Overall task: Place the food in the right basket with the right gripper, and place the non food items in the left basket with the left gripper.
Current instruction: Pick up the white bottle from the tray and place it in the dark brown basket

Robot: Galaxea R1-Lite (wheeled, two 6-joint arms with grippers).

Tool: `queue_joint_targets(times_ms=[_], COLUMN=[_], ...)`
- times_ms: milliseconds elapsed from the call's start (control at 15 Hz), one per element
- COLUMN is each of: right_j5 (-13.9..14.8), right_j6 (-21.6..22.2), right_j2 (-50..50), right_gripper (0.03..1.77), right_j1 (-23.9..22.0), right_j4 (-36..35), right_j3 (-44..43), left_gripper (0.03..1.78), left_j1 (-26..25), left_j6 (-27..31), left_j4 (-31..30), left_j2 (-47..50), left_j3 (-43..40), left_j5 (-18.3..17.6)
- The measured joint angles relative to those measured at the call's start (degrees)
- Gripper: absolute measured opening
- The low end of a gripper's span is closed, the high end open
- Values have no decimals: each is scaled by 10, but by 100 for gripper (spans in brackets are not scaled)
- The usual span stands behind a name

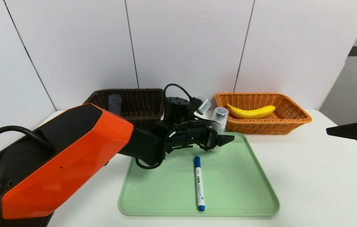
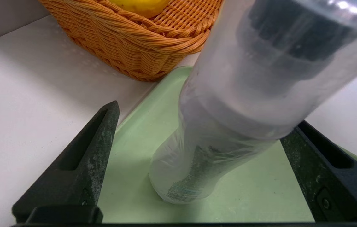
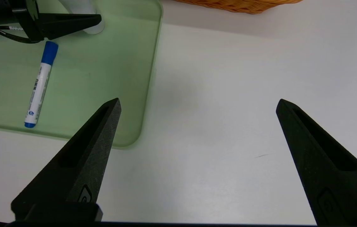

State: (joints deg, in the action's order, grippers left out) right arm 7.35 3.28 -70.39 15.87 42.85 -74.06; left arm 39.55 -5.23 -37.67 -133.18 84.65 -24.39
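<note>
I will next grab the whitish bottle with my left gripper by its narrow lower body point(image 2: 203, 162), so that I can put the bottle in the dark brown basket.
A yellow banana point(image 1: 251, 112) lies in the orange basket point(image 1: 295, 121) at the back right. In the dark brown basket point(image 1: 140, 105) at the back left, a rolled grey cloth point(image 1: 114, 103) stands. The slim whitish bottle point(image 1: 220, 121) stands upright at the far edge of the green tray point(image 1: 254, 189). My left gripper point(image 1: 222, 140) is open around the lower part of the bottle point(image 2: 194, 157), with a gap on at least one side. The blue-capped white marker point(image 1: 199, 183) lies mid-tray. My right gripper point(image 3: 198, 101) hangs open over bare table, to the right of the tray.
The white table carries the tray point(image 3: 128, 78) in the middle and both baskets along the back wall. My left arm's orange cover point(image 1: 65, 164) fills the near left. The marker point(image 3: 38, 85) lies just nearer than the left gripper's fingers point(image 3: 71, 23).
</note>
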Motion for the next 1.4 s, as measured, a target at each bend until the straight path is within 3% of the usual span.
queue_joint_targets(times_ms=[800,1133,1400], right_j5=[0,-1,-1], right_j6=[0,1,0], right_j2=[3,3,6], right_gripper=[170,170,170], right_j1=[0,-1,-1], right_j4=[1,1,1], right_j3=[7,9,16], left_gripper=[169,169,169], left_j1=[0,0,0], left_j6=[3,41,39], left_j4=[-1,-55,-57], left_j2=[-30,-44,-48], left_j3=[34,27,25], left_j5=[9,9,9])
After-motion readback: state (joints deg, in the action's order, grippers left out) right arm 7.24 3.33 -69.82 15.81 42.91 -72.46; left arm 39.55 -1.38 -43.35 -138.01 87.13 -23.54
